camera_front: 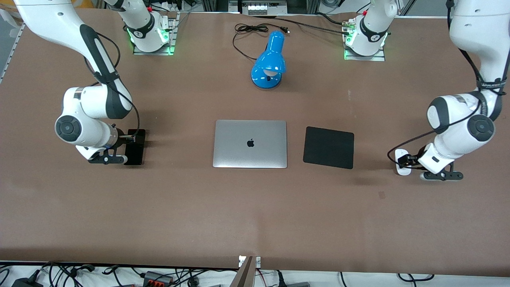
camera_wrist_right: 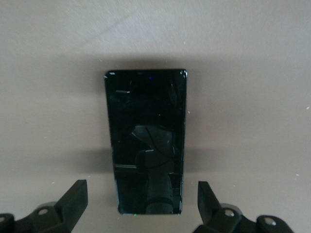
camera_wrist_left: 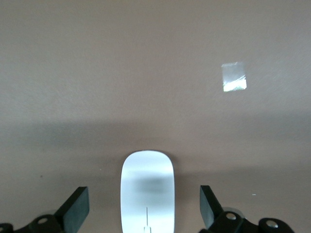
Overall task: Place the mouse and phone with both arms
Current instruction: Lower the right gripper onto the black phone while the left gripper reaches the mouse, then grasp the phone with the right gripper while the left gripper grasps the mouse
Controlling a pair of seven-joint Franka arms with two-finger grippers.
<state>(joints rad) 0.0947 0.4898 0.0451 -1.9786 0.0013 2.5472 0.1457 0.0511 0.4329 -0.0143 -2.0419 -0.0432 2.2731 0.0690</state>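
Observation:
The white mouse (camera_front: 401, 170) should go on the black mouse pad (camera_front: 328, 148), so my left gripper should grab it by its long side edges next.
The white oval mouse (camera_front: 401, 170) lies on the brown table near the left arm's end. My left gripper (camera_front: 406, 159) is low over it and open. In the left wrist view the mouse (camera_wrist_left: 147, 189) lies between the two black fingers (camera_wrist_left: 77, 208), with a gap on each side. The black phone (camera_front: 134, 153) lies flat near the right arm's end. My right gripper (camera_front: 132, 140) is low over it and open. In the right wrist view the phone (camera_wrist_right: 146, 141) has one short end between the fingertips (camera_wrist_right: 210, 200), which stand clear of it.
A closed silver laptop (camera_front: 250, 143) lies mid-table, with a black mouse pad (camera_front: 328, 147) beside it toward the left arm's end. A blue desk lamp (camera_front: 269, 59) with its black cord (camera_front: 251, 28) stands nearer the robots' bases. A small piece of clear tape (camera_wrist_left: 233, 77) is on the table near the mouse.

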